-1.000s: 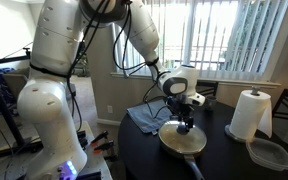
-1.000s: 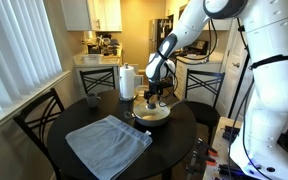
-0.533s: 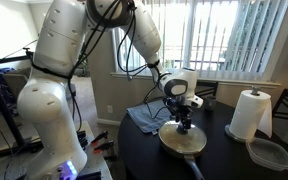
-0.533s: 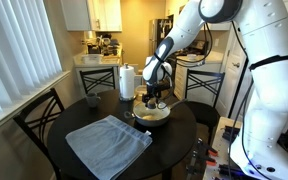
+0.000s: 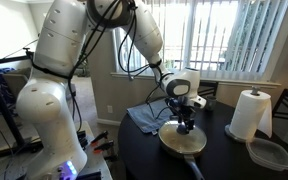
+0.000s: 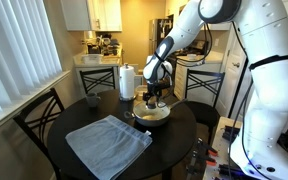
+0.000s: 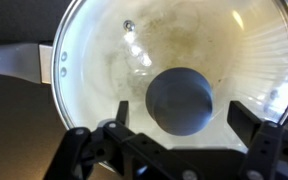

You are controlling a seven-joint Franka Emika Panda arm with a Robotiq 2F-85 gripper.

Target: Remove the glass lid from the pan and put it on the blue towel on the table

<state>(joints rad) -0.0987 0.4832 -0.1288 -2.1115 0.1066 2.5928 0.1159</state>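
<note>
I should close my gripper on the grey knob (image 7: 181, 100) now, as its fingers reach down level with the knob's round sides, just above the glass lid.
The pan (image 5: 183, 142) sits on the dark round table (image 6: 184, 125), with its glass lid (image 7: 184, 45) on it. The lid's round grey knob (image 7: 181, 100) fills the middle of the wrist view. My gripper (image 7: 184, 118) hangs straight over the lid, open, with one finger on each side of the knob and a gap on both sides. In both exterior views the gripper (image 5: 185, 124) (image 6: 153, 101) is low over the pan (image 6: 151, 114). The blue towel (image 6: 108, 144) lies flat on the table; it also shows behind the pan (image 5: 142, 118).
A paper towel roll (image 5: 250, 113) (image 6: 127, 82) stands on the table. A clear plastic container (image 5: 269, 153) lies next to it. The pan handle (image 7: 12, 62) points away from the gripper. Chairs (image 6: 40, 118) ring the table.
</note>
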